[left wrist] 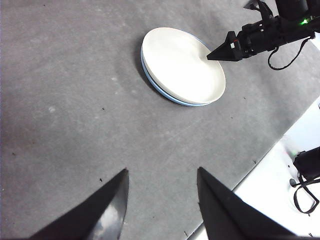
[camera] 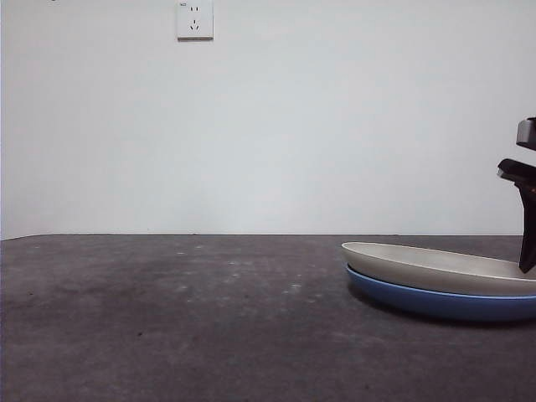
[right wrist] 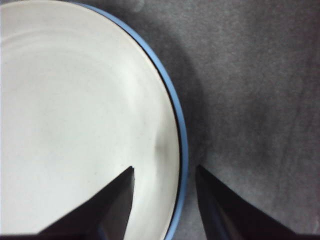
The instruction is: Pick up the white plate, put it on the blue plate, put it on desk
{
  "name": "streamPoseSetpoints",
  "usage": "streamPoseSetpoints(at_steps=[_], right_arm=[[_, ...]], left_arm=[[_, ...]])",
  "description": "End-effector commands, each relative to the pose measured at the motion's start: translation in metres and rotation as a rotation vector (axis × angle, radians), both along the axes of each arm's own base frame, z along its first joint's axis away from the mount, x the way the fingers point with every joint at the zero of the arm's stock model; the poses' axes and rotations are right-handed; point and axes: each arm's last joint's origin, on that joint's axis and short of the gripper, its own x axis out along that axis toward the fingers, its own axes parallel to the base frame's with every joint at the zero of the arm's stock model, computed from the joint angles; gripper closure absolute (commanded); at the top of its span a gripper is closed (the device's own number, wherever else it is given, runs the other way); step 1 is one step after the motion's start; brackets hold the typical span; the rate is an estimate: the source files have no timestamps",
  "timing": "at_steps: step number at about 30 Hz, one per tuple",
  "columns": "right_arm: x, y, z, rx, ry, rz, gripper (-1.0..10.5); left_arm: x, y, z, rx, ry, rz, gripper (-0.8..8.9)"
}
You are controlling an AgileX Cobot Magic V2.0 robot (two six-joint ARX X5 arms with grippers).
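I should next hold the stack by its rim (right wrist: 181, 165) with my right gripper. Then I can put both plates on the desk together.
The white plate (camera: 435, 266) lies stacked on the blue plate (camera: 419, 300) on the desk (camera: 167, 318), at the right edge of the front view. Only a thin blue rim shows under it in the left wrist view (left wrist: 165, 93). My right gripper (right wrist: 165, 170) is open and straddles the stack's rim, one jaw over the white plate (right wrist: 75, 115), the other outside the blue plate (right wrist: 183, 135) over the desk. It shows as a dark finger in the front view (camera: 527, 243). My left gripper (left wrist: 162, 175) is open and empty, high above the bare desk, well away from the white plate (left wrist: 180, 65).
A white wall with a socket (camera: 194, 18) stands behind the desk. In the left wrist view the desk's edge (left wrist: 260, 165) runs across the lower right corner, with a white surface and black cables (left wrist: 305, 185) beyond it.
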Motion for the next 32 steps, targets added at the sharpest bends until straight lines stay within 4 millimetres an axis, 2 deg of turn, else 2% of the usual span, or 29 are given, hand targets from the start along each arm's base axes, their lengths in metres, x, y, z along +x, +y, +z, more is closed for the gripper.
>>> streamPoseSetpoints(at_steps=[1, 3, 7, 20, 24, 32], right_arm=[[0.005, 0.000, -0.005, 0.006, 0.009, -0.008, 7.8], [0.006, 0.000, -0.005, 0.006, 0.000, -0.009, 8.1], [0.008, 0.000, -0.004, 0.005, -0.025, -0.010, 9.4], [0.011, -0.002, 0.000, 0.016, -0.064, -0.019, 9.4], [0.011, 0.000, 0.013, 0.076, -0.120, -0.014, 9.4], [-0.005, 0.006, 0.053, 0.179, -0.247, -0.017, 9.4]], left_arm=[[0.001, -0.001, 0.003, -0.006, -0.016, -0.009, 5.96], [0.001, -0.001, 0.003, -0.007, -0.017, -0.009, 5.96], [0.001, -0.001, 0.003, -0.007, -0.018, -0.009, 5.96], [0.001, -0.001, 0.003, -0.007, -0.018, -0.009, 5.96], [0.001, -0.001, 0.003, -0.007, -0.017, -0.009, 5.96], [0.002, -0.001, 0.004, -0.009, -0.022, -0.009, 5.96]])
